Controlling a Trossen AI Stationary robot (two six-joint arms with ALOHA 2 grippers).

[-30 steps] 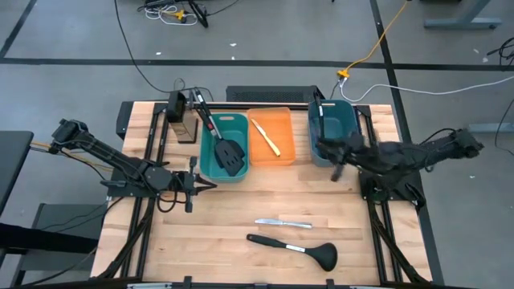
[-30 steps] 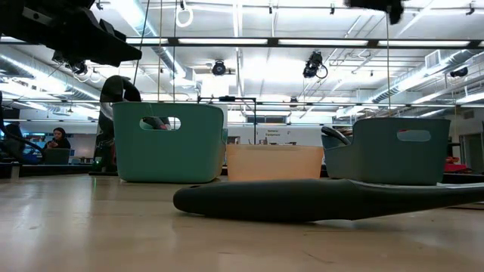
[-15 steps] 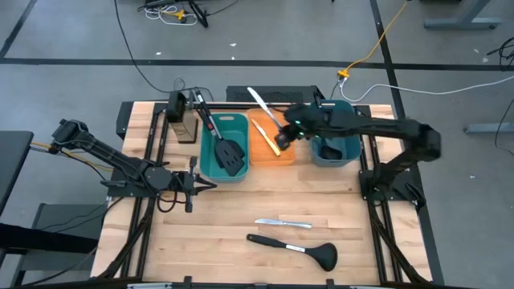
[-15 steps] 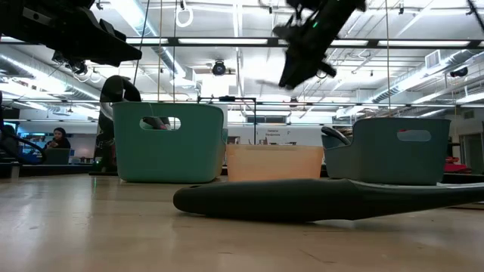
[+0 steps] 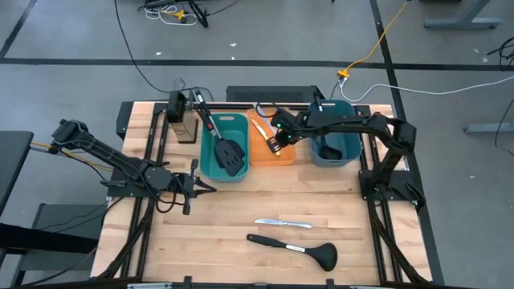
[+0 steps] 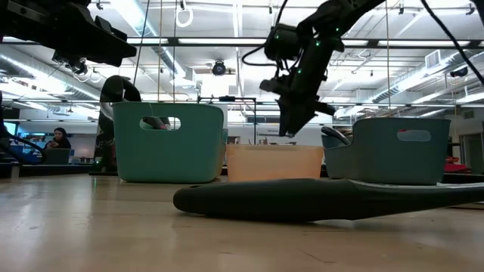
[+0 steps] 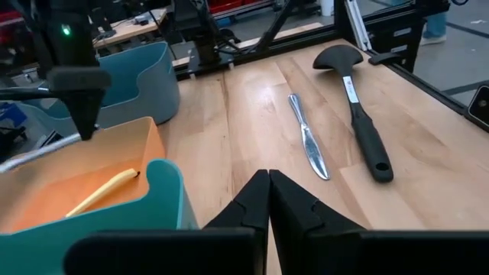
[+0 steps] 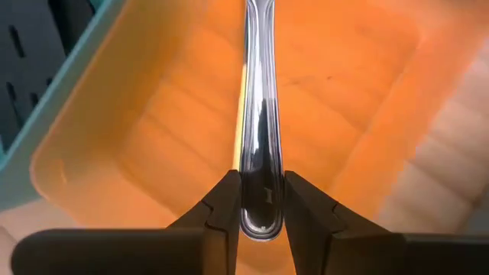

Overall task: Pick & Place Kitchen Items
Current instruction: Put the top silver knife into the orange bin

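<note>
My right gripper should keep holding the silver knife point(image 8: 260, 99) and lower it about 8 cm toward the orange bin's bottom before letting go, as the knife hangs above it and would fall if I opened now.
My right gripper point(image 5: 275, 144) hangs over the orange bin point(image 5: 283, 120), shut on a silver table knife point(image 8: 258, 92). It also shows in the low view point(image 6: 287, 127) and the left wrist view point(image 7: 81, 114). A thin yellowish stick point(image 5: 265, 135) lies flat on the bin's floor. My left gripper point(image 5: 197, 186) waits shut and empty at the table's left, near the teal bin point(image 5: 207, 156). Another silver knife point(image 5: 283, 223) and a black ladle point(image 5: 293, 249) lie flat on the table near the front. My right gripper pinches the knife's handle point(image 8: 260, 179) between its two fingers, close to its rounded free end. The fingers come from above, pointing down into the orange bin. The knife reaches out past the fingers over the bin floor; whether its far end touches the bin, I cannot tell.
The teal bin holds a black slotted spatula point(image 5: 229, 154) whose red-marked handle sticks out over the far rim. A darker blue-green bin point(image 5: 347, 120) at the right holds a black ladle. A dark box point(image 5: 183, 120) stands at the far left. Bare wood lies between the bins and the front utensils.
My right gripper has swung toward the table's left, from the blue-green bin to above the orange bin, carrying the knife. It has then gone down toward the orange bin, still shut on the knife.
</note>
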